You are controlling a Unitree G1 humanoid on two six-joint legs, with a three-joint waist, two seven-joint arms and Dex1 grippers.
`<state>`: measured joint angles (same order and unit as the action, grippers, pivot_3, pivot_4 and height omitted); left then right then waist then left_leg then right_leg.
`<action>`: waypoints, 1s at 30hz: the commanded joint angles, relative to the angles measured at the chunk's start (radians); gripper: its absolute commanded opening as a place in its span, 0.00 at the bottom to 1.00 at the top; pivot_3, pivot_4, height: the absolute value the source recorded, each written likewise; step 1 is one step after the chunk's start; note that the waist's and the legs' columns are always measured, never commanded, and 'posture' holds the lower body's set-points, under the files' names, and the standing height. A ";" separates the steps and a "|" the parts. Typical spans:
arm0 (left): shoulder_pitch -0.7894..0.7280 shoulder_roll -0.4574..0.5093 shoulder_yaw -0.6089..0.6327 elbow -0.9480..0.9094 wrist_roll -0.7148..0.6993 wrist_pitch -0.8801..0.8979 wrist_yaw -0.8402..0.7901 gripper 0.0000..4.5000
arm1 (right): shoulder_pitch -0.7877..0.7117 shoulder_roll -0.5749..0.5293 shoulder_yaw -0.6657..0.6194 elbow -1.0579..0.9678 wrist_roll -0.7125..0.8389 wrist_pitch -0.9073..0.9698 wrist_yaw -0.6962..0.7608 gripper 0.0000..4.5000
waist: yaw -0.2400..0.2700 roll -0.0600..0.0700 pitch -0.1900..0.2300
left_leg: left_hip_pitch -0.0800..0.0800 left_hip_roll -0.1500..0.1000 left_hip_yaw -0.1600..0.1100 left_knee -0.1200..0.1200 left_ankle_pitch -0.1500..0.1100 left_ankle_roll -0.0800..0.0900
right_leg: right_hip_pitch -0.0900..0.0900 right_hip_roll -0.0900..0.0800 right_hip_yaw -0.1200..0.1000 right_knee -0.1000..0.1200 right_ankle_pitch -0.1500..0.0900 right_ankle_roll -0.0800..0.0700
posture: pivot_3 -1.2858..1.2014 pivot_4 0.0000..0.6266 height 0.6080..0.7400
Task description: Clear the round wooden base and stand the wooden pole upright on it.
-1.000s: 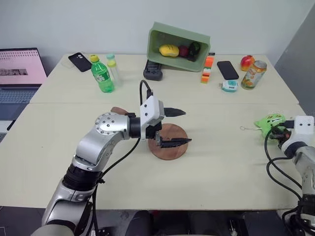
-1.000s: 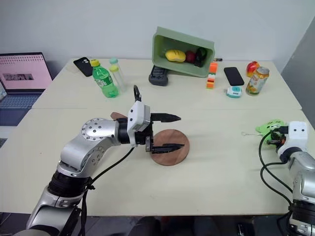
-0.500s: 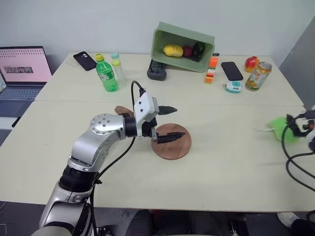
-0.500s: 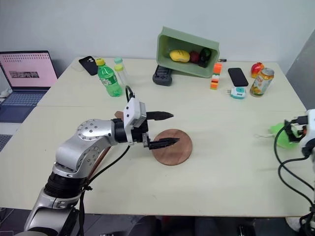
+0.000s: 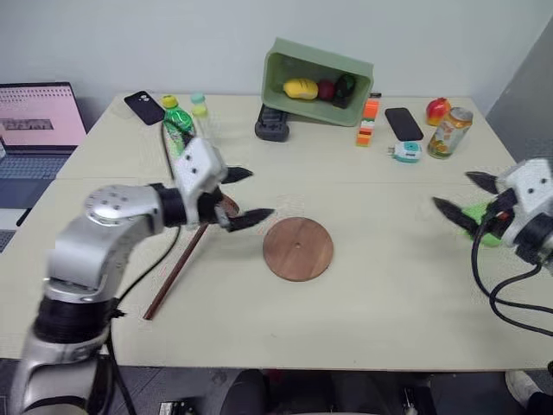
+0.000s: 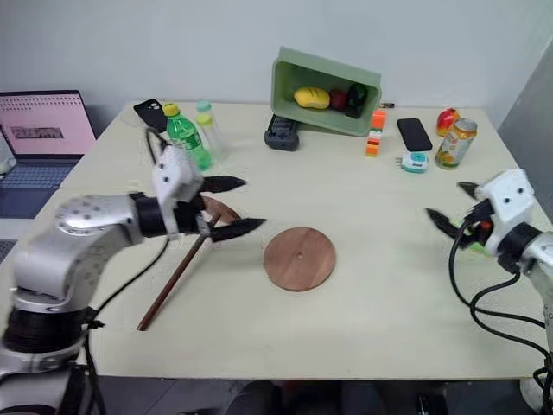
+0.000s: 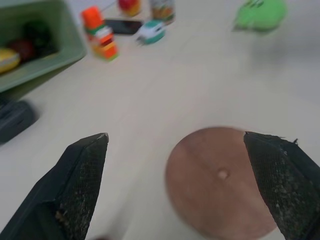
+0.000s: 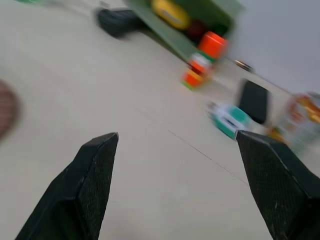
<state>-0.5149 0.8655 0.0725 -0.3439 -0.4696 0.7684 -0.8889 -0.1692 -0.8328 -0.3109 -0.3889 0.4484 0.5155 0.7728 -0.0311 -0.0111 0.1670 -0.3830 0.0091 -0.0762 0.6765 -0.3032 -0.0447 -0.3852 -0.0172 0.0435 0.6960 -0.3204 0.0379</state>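
I should next grab the pole by its slim body [image 5: 180, 269] with my left gripper, because that fits the gripper's fingers and the wooden pole widens into a wide disc end [image 5: 229, 206].
The round wooden base [image 5: 298, 248] lies flat mid-table, bare, its small centre hole showing [image 7: 220, 182]. Left of it the wooden pole [image 5: 177, 270] lies on the table, slanting from the near left up to its disc end [image 6: 218, 210], which sits by my left gripper. My left gripper [image 5: 259, 192] hovers open just left of the base, above the pole's disc end, with nothing between its fingers [image 7: 82, 185]. At the right edge of the table my right gripper [image 5: 454, 192] stands open and empty, raised in front of a green toy [image 7: 260, 14].
A green bin [image 5: 318, 78] tipped on its side with fruit stands at the back. Near it lie a black device [image 5: 270, 123], orange blocks [image 5: 366, 121], a phone [image 5: 403, 124], a can [image 5: 446, 131] and an apple [image 5: 436, 109]. A green bottle [image 6: 183, 136] and a laptop [image 5: 39, 117] are at the back left.
My left gripper swung left off the base, uncovering the pole lying beside it. My right gripper opened off the green toy, rose and came inward.
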 commanded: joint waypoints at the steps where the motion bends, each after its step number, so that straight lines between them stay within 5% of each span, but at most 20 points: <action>1: 0.070 0.226 0.056 -0.011 0.012 0.132 -0.069 1.00 | -0.023 -0.030 0.100 -0.138 0.107 0.009 0.141 0.87 | -0.001 0.000 0.002 | 0.000 0.001 0.000 -0.001 0.000 0.000 | 0.000 0.001 0.000 -0.001 0.000 0.000 | 0.52 0.24 1.00; 7: -0.010 0.302 -0.052 0.091 0.007 0.242 -0.110 1.00 | -0.122 0.044 0.256 -0.162 0.126 0.029 0.141 0.87 | 0.009 -0.002 0.003 | 0.000 -0.001 -0.002 0.001 0.000 0.000 | 0.001 -0.001 -0.003 -0.001 0.000 0.000 | 0.52 0.24 1.00; 20: -0.408 0.168 -0.482 0.529 0.242 0.272 -0.227 1.00 | -0.149 0.112 0.411 -0.210 0.096 0.036 0.124 0.87 | 0.001 -0.005 0.005 | -0.003 -0.003 -0.002 0.001 0.000 0.000 | -0.003 0.001 -0.003 0.001 0.000 0.000 | 0.52 0.24 1.00; 30: -0.540 0.071 -0.599 0.721 0.332 0.372 -0.296 1.00 | -0.161 0.116 0.433 -0.233 0.083 0.046 0.117 0.87 | -0.002 -0.005 0.005 | -0.003 -0.002 -0.002 0.001 0.000 0.000 | -0.003 0.001 -0.003 0.001 0.000 0.000 | 0.52 0.24 1.00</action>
<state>-1.0310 0.9332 -0.5230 0.3687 -0.1561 1.1091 -1.1741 -0.3197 -0.7098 0.1367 -0.5839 0.5289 0.5587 0.8918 -0.0327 -0.0157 0.1723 -0.3861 0.0077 -0.0788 0.6779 -0.3030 -0.0451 -0.3884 -0.0163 0.0408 0.6967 -0.3208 0.0380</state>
